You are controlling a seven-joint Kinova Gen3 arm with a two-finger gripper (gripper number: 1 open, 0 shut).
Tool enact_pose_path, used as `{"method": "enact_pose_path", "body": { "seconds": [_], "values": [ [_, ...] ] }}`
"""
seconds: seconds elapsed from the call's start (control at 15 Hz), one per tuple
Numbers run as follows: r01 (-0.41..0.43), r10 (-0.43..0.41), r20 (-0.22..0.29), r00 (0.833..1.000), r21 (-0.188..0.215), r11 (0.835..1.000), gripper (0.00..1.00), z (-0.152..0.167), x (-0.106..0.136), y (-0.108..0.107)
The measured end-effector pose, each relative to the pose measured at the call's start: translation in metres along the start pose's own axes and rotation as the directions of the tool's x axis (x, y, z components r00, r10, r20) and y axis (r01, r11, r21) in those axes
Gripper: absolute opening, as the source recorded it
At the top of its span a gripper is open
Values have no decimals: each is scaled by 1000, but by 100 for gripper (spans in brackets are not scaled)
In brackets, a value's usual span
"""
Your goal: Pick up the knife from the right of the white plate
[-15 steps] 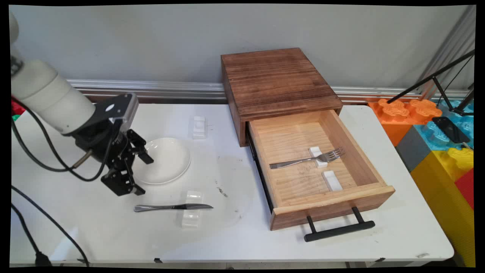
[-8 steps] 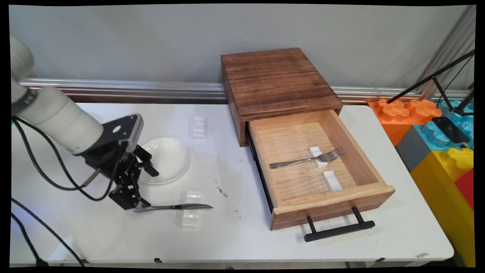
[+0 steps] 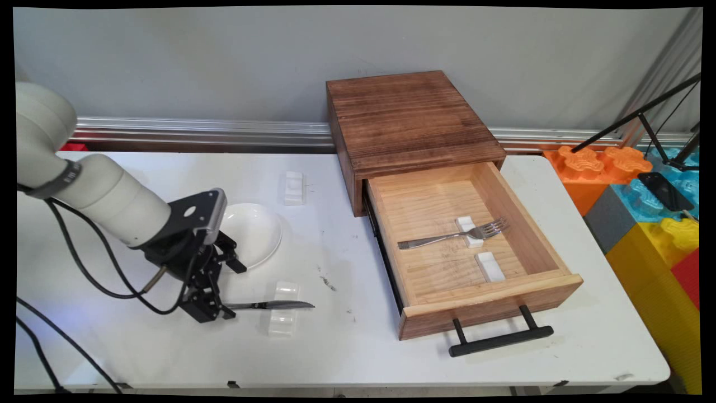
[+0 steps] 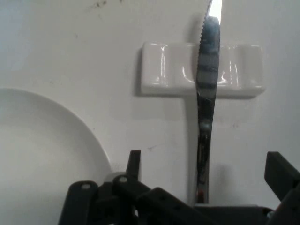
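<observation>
The gripper grips the table knife by its handle (image 3: 253, 305) next, to set the knife on the free white rest in the drawer (image 3: 490, 267).
A steel table knife (image 3: 271, 305) (image 4: 206, 108) lies on the white table, its blade across a white ceramic rest (image 3: 283, 308) (image 4: 168, 75). My gripper (image 3: 224, 291) (image 4: 207, 164) is low over the knife's handle end. It is open, with one finger on each side of the handle and neither touching it. The handle's tip is hidden under the hand in the main view. A white plate (image 3: 251, 232) (image 4: 42, 150) sits just behind the gripper.
A second white rest (image 3: 293, 187) lies beyond the plate. To the right stands a wooden box (image 3: 408, 117) with its drawer (image 3: 492, 288) pulled out, holding a fork (image 3: 453, 236) and two white rests. Coloured foam blocks (image 3: 660, 224) sit past the table's right edge.
The gripper has come down and moved right, from beside the plate to the knife's handle, which now lies between its open fingers. The knife has not moved.
</observation>
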Motion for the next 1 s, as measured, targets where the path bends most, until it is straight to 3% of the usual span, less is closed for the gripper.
{"method": "enact_pose_path", "body": {
  "seconds": [1.0],
  "values": [
    [29,-29,16,999,1,1000,100,31,8,2]
  ]
}}
